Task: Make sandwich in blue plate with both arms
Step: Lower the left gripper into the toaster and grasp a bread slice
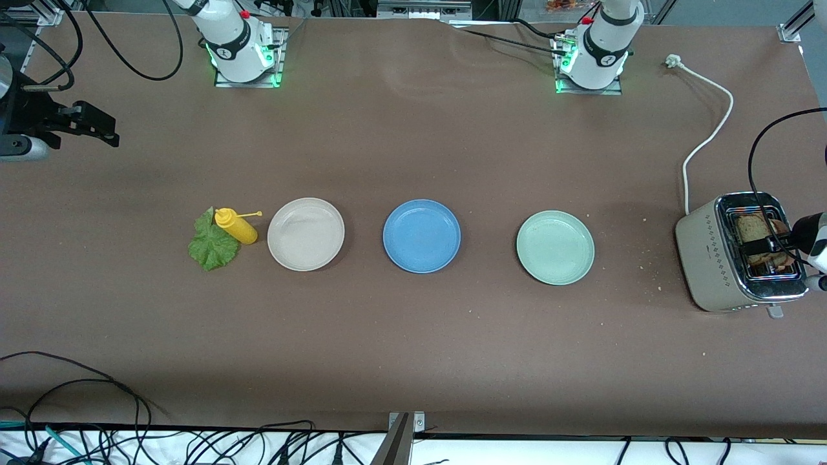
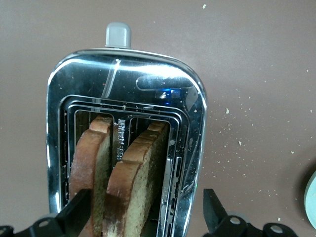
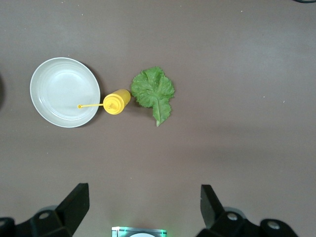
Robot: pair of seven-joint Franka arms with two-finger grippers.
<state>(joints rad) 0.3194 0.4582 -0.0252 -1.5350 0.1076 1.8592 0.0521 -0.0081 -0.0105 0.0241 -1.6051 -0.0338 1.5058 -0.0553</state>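
Observation:
The toaster slot [image 2: 157,202] encloses the bread slice's lower part. The left gripper picks up the bread slice by the top crust [image 2: 130,164] above the toaster's chrome top next.
Two brown bread slices [image 2: 123,173] stand upright in the slots of a beige toaster [image 1: 711,255] at the left arm's end of the table. My left gripper [image 2: 145,212] hangs open just over the toaster; one finger is beside the outer slice, the other past the chrome top's edge. In the front view the left gripper [image 1: 778,248] shows over the bread [image 1: 753,232]. The blue plate [image 1: 421,236] sits empty mid-table. A green lettuce leaf [image 1: 212,244] lies toward the right arm's end. My right gripper [image 1: 103,129] waits open, high above that end, holding nothing.
A beige plate [image 1: 305,234] and a mint-green plate [image 1: 555,247] flank the blue one. A yellow squeeze bottle [image 1: 236,225] lies between leaf and beige plate. The toaster's white cord [image 1: 707,135] trails toward the left arm's base. Crumbs dot the table near the toaster.

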